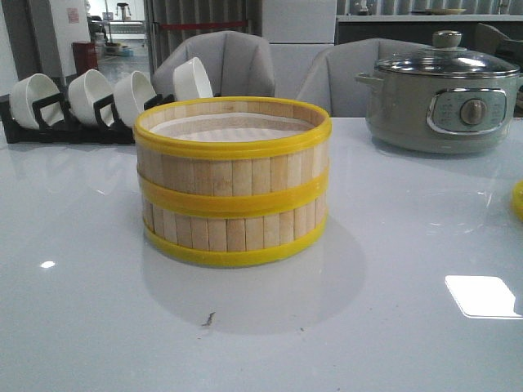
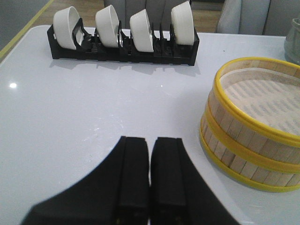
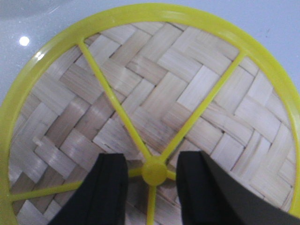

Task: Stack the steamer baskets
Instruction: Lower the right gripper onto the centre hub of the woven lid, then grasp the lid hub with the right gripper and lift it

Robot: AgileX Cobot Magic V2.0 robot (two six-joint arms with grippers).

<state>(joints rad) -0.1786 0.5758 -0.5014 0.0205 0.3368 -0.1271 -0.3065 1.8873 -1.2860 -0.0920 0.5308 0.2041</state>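
Note:
The fingers of the robot's right gripper are level with the yellow centre knob (image 3: pixel 154 173) on both sides, so the gripper should close on the knob. Closing now would hold it.
Two steamer baskets (image 1: pixel 233 181) of pale bamboo slats with yellow rims stand stacked at the table's middle; the stack also shows in the left wrist view (image 2: pixel 253 124). My left gripper (image 2: pixel 150 157) is shut and empty, above the table to the left of the stack. The woven bamboo lid (image 3: pixel 154 93) with yellow rim and spokes fills the right wrist view; only a sliver of its yellow rim (image 1: pixel 518 200) shows at the front view's right edge. My right gripper (image 3: pixel 152 173) is open, its fingers either side of the lid's yellow centre knob (image 3: pixel 154 173), apart from it.
A black rack with several white bowls (image 1: pixel 90 102) stands at the back left, also in the left wrist view (image 2: pixel 122 35). A grey-green electric pot with glass lid (image 1: pixel 441 94) stands at the back right. Grey chairs stand behind the table.

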